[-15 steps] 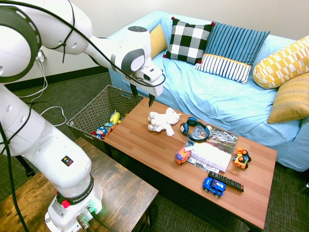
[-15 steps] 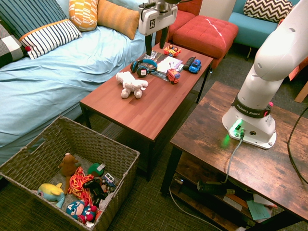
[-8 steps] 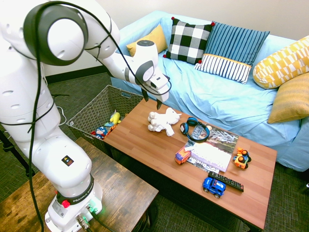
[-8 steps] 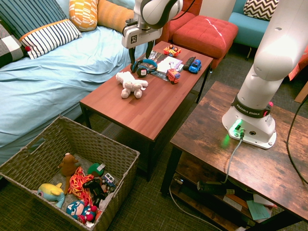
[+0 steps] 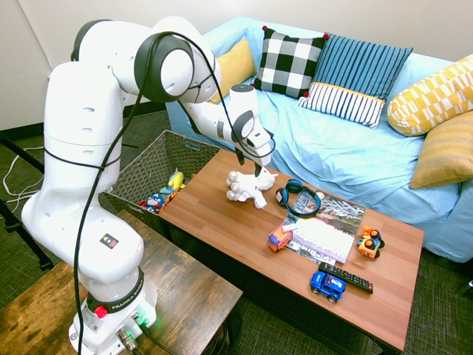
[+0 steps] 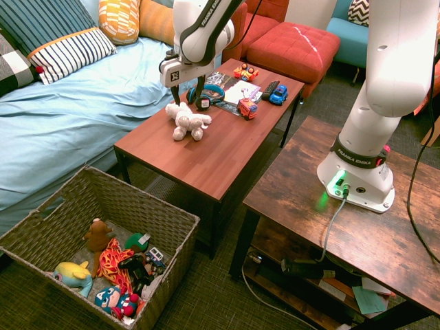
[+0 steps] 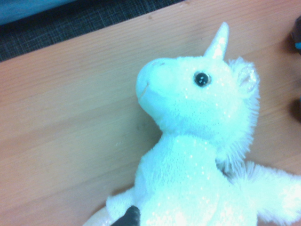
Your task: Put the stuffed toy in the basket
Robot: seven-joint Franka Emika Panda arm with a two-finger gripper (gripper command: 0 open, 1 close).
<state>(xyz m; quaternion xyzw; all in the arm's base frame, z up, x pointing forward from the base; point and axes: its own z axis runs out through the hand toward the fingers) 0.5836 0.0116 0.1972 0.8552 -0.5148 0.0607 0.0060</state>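
Observation:
The robot's fingers hang above the white unicorn's neck [image 7: 183, 148], so the gripper should go lower before it closes on the stuffed toy [image 7: 197, 141].
The stuffed toy [image 5: 249, 186], a white plush unicorn, lies on its side on the wooden coffee table [image 5: 222, 225], near the end closest to the basket. My gripper [image 5: 249, 164] hangs just above it, open, with a finger on either side of its head end and nothing held. From the other side, the gripper [image 6: 185, 96] stands over the stuffed toy [image 6: 188, 122]. The wrist view is filled by the stuffed toy [image 7: 197, 141], with its horn and one eye showing. On the floor off the table's end stands the woven basket [image 6: 103, 196], with several small toys inside.
Blue headphones [image 5: 298, 198] lie right beside the plush. Further along the table are a magazine [image 5: 321, 231], toy cars [image 5: 327, 285] and a remote [image 5: 346, 276]. A blue sofa [image 5: 347, 159] with cushions runs along the table's far side.
The arm has swung along the table and come down over the plush. The gripper stayed open, and the plush has not moved.

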